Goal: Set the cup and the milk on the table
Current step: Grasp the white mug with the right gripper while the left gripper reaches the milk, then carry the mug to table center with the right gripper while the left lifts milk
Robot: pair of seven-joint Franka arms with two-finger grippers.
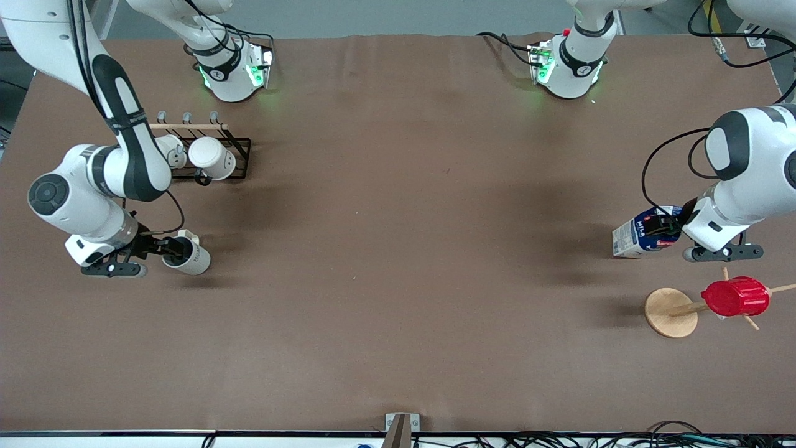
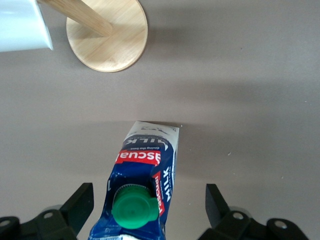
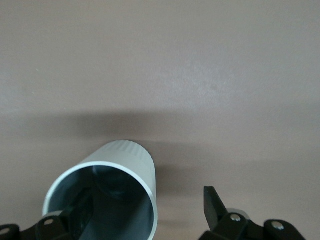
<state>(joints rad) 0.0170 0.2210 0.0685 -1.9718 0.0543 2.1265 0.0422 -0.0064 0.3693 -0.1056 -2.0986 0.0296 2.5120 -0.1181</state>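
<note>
My left gripper grabs the blue and white milk carton's capped top (image 1: 669, 218) (image 2: 134, 212) next, to place it on the tabletop.
The off-white cup (image 1: 188, 254) stands on the brown table (image 1: 404, 249) near the right arm's end. My right gripper (image 1: 169, 249) is open at its rim. In the right wrist view one finger sits inside the cup (image 3: 107, 200) and the other finger (image 3: 215, 205) is outside, apart from the wall; the gripper's middle (image 3: 147, 210) is at the wall. The blue and white milk carton (image 1: 640, 235) stands on the table near the left arm's end. My left gripper (image 1: 670, 228) is open around its top. In the left wrist view both fingers stand clear of the carton (image 2: 145, 170), with the green cap (image 2: 134, 210) between them; the gripper's middle (image 2: 149, 205) is over the cap.
A black rack (image 1: 239, 152) with two white mugs (image 1: 211, 158) stands farther from the front camera than the cup. A wooden stand with a round base (image 1: 670, 312) holds a red ribbed cup (image 1: 735, 297), nearer the front camera than the milk. The base also shows in the left wrist view (image 2: 107, 37).
</note>
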